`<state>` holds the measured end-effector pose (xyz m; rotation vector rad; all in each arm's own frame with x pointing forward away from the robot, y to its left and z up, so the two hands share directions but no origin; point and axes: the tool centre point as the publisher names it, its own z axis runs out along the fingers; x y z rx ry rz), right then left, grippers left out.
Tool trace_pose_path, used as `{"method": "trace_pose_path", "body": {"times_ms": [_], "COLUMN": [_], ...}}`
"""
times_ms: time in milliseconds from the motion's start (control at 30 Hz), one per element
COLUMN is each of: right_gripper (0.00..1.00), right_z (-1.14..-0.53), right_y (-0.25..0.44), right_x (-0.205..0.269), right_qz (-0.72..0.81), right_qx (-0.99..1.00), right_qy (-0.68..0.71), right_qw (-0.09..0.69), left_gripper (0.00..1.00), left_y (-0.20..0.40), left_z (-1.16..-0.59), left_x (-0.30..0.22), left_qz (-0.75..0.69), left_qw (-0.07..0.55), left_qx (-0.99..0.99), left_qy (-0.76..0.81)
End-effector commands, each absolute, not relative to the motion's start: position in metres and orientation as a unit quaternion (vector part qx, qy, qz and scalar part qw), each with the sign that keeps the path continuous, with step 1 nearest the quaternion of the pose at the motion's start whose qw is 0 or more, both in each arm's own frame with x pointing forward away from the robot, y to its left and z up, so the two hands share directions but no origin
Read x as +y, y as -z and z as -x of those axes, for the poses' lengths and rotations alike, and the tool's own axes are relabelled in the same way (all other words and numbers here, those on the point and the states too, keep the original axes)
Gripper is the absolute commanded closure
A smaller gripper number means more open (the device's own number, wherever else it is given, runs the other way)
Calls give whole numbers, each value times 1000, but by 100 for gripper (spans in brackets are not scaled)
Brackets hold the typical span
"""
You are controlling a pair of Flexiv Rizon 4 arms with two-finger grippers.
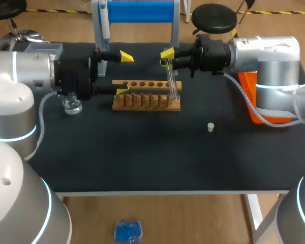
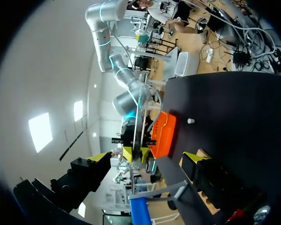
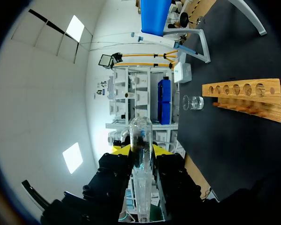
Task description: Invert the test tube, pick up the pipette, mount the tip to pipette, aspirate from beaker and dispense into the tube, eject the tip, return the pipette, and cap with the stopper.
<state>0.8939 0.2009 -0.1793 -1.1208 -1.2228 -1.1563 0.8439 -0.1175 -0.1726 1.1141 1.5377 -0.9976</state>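
My left gripper grips the test tube by its bare glass length next, since yellow fingers already cover one end of the tube.
My right gripper is shut on a clear glass test tube, held above the right end of the wooden rack. In the right wrist view the tube runs lengthwise between the yellow fingertips, and its rounded end sticks out past them. My left gripper stands wide open and empty over the rack's left end, facing the right one. The small glass beaker sits under my left wrist. A white stopper lies on the black mat. The pipette hangs on the blue stand at the back.
An orange box sits at the right edge under my right arm. The rack has a row of round holes and the beaker stands to the left of it. The stopper lies in open mat in front of the rack.
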Motion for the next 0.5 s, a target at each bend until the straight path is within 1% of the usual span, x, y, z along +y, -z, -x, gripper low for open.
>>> {"method": "trace_pose_path", "body": {"times_ms": [33,67,200,367,500], "right_gripper": [100,100,100,100,100], "right_z": [-894,-894,-894,-894,-894], "right_y": [179,179,179,179,179], "right_x": [200,200,200,200,200], "right_qz": [469,469,469,469,469], "right_qx": [-514,-514,-514,-514,-514], "right_qy": [484,484,484,484,484], "right_qw": [531,531,531,531,531], "left_gripper": [0,0,0,0,0], "left_y": [173,167,157,163,167], "left_z": [-842,-841,-835,-828,-825], "left_x": [-118,-120,-143,-165,-179], "left_qz": [-455,-470,-507,-537,-554], "left_qw": [481,498,528,536,529], "left_qx": [630,623,601,578,560], "left_qy": [406,378,320,301,316]}}
